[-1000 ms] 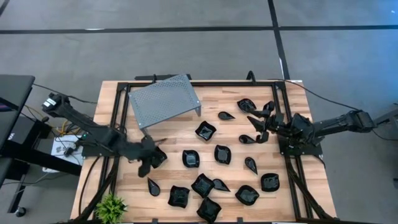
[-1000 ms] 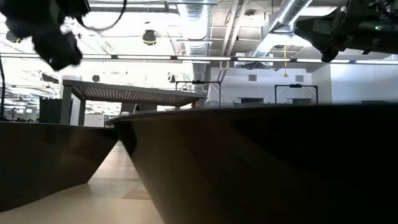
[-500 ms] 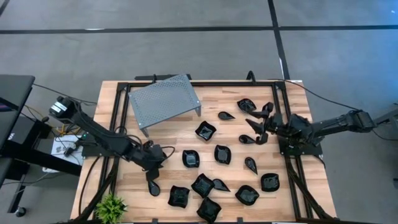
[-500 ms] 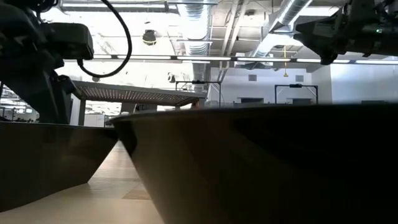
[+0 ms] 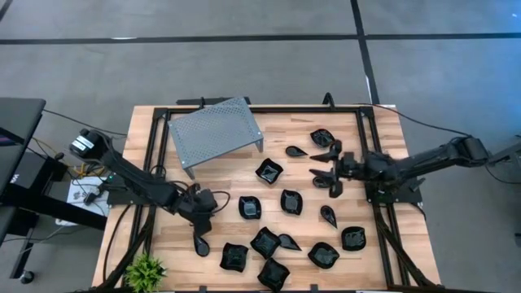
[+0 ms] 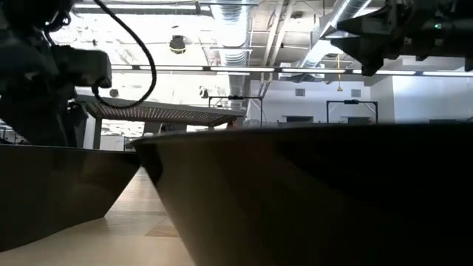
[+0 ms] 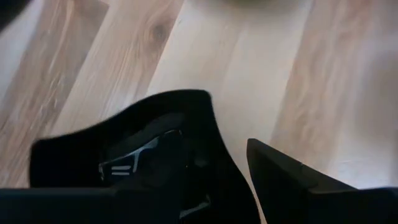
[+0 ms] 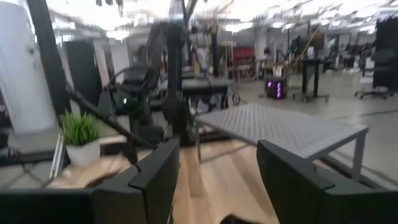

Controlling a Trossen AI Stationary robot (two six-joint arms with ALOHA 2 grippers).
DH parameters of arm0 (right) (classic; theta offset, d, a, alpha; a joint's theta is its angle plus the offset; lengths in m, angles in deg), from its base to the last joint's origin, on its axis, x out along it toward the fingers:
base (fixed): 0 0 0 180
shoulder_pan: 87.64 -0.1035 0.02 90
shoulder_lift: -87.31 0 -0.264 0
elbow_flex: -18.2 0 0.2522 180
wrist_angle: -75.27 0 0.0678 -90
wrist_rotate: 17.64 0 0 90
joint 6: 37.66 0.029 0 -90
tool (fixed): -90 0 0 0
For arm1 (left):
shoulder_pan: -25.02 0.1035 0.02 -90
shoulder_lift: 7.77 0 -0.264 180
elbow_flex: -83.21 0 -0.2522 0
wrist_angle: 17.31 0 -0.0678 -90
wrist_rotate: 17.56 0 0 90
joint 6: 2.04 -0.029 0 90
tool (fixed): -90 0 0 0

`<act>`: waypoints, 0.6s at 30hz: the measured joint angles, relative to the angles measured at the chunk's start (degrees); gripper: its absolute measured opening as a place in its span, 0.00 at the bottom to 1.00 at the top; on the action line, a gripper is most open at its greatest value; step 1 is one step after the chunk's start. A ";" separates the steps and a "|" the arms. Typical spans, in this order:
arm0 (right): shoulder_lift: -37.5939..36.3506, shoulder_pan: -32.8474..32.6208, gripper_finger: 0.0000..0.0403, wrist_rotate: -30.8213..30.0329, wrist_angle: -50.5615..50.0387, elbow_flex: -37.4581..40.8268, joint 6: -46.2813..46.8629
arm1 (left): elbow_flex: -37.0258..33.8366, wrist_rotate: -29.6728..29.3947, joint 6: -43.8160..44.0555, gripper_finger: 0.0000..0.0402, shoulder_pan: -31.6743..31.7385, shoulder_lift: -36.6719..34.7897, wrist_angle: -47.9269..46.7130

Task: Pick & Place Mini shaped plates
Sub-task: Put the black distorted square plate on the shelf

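Observation:
The square plate should go on the perforated tray (image 5: 213,134), so my left gripper needs to grab the plate by its raised rim next.
Several small glossy black plates lie scattered on the wooden table (image 5: 244,183), among them a square one (image 5: 269,171) and a teardrop one (image 5: 199,242). My left gripper (image 5: 205,203) is low over the table's near left part, open. In the left wrist view (image 7: 217,186) a black plate (image 7: 124,143) lies flat on the wood right at its fingers. My right gripper (image 5: 327,165) hovers open and level above the plates on the right side, fingers pointing toward the table's left. In its wrist view (image 8: 217,180) nothing is between the fingers. My left gripper comes down from above at the black plate's raised rim (image 7: 208,118). One finger (image 7: 280,180) stands outside that rim with bare wood between them, and the other finger is over the plate's inside, dark against it. Whether the other finger touches the plate, I cannot tell.
A grey perforated metal tray (image 5: 216,130) stands on legs at the far left of the table. Black frame rails (image 5: 155,155) run along the table's sides. A small green plant (image 5: 145,268) sits at the near left corner. Large dark plates (image 6: 310,192) block most of the low view.
My left gripper has come down from well above the table to just over it and moved slightly toward the right. My right gripper has moved a little toward the table's left, staying raised and open. No plate has visibly moved.

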 joint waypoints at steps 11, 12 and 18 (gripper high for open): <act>11.10 0.26 0.47 -0.16 0.24 -7.09 -0.84 | -0.02 -1.07 -1.61 0.09 -0.07 1.09 0.16; 11.76 0.26 0.47 -0.15 0.21 -7.48 -1.60 | -0.02 -1.31 -1.61 0.05 -0.35 0.57 0.16; 15.08 0.23 0.46 -0.16 0.09 -9.55 -3.19 | 0.97 -0.85 -2.41 0.02 -2.52 -4.65 0.18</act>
